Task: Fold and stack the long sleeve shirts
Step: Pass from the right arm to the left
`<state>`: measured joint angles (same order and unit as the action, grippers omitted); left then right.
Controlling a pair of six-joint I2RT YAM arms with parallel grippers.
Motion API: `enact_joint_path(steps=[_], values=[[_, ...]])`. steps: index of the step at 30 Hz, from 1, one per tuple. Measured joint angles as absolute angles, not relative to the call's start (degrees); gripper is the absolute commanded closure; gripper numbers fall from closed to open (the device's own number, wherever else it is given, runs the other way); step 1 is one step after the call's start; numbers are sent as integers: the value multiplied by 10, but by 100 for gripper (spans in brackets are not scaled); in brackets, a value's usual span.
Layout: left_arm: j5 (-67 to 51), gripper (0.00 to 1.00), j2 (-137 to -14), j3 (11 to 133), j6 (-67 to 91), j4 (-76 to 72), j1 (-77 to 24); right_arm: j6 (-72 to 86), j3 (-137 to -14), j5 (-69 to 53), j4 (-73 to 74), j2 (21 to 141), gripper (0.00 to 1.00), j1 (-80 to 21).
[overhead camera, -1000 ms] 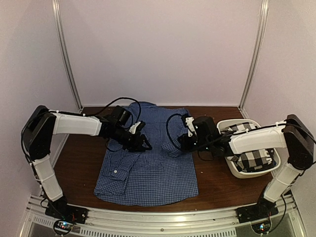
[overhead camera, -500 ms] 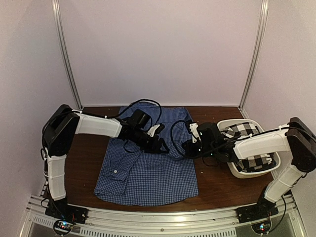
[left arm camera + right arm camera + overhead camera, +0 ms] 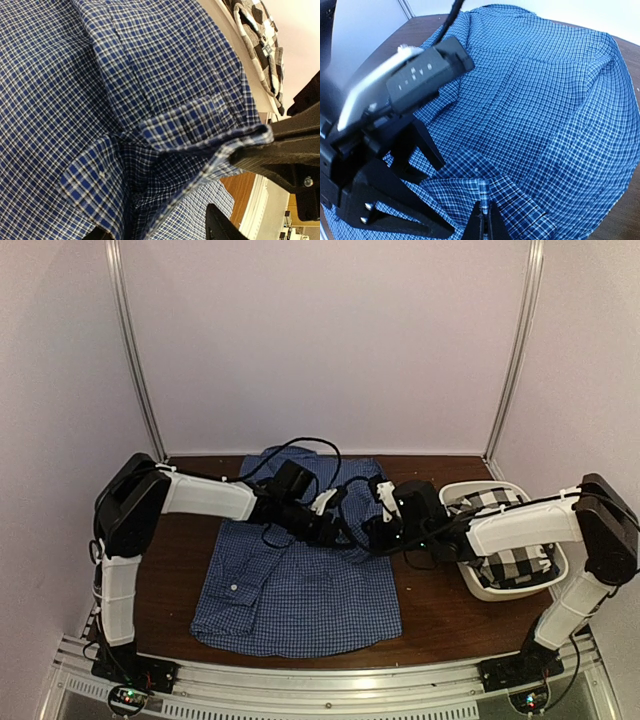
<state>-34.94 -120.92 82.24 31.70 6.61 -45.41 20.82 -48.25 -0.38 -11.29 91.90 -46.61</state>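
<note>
My left gripper pinches the lifted sleeve cuff (image 3: 349, 539) beside my right gripper next. This leaves my right gripper free to help fold the shirt.
The blue gingham shirt (image 3: 300, 590) lies spread on the table, collar to the back. My right gripper (image 3: 486, 222) is shut on a raised fold of its sleeve cuff (image 3: 485, 192) near the shirt's right edge (image 3: 368, 538). My left gripper (image 3: 338, 530) is right beside it, open, its two fingers astride the lifted cuff cloth (image 3: 159, 231). The right gripper's black fingers (image 3: 280, 150) show pinching the cuff (image 3: 190, 125). The black-and-white checked shirt (image 3: 515, 540) lies bundled in the white tub (image 3: 490, 592).
The tub stands at the table's right, close to the right forearm. Black cables (image 3: 300, 445) loop above the shirt's collar. Bare wood (image 3: 175, 560) shows left of the shirt and between shirt and tub (image 3: 430, 590). White walls enclose the table.
My left arm has swung right across the shirt until its gripper sits next to the right gripper. The right gripper has stayed near the shirt's right edge, holding the cuff.
</note>
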Motion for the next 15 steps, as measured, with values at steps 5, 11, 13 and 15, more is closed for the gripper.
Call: enact_joint_path(steps=[5, 11, 13, 15], values=[[-354, 71, -1211, 823, 313, 58, -455, 194, -539, -4, -107, 942, 100, -460], [-347, 100, -1211, 823, 320, 49, -455, 182, -583, -5, -94, 968, 85, -455], [-341, 100, -1211, 823, 323, 43, -455, 179, -592, -6, -83, 973, 70, -453], [-330, 100, -1210, 822, 328, 39, -455, 182, -601, -8, -70, 974, 53, -451]])
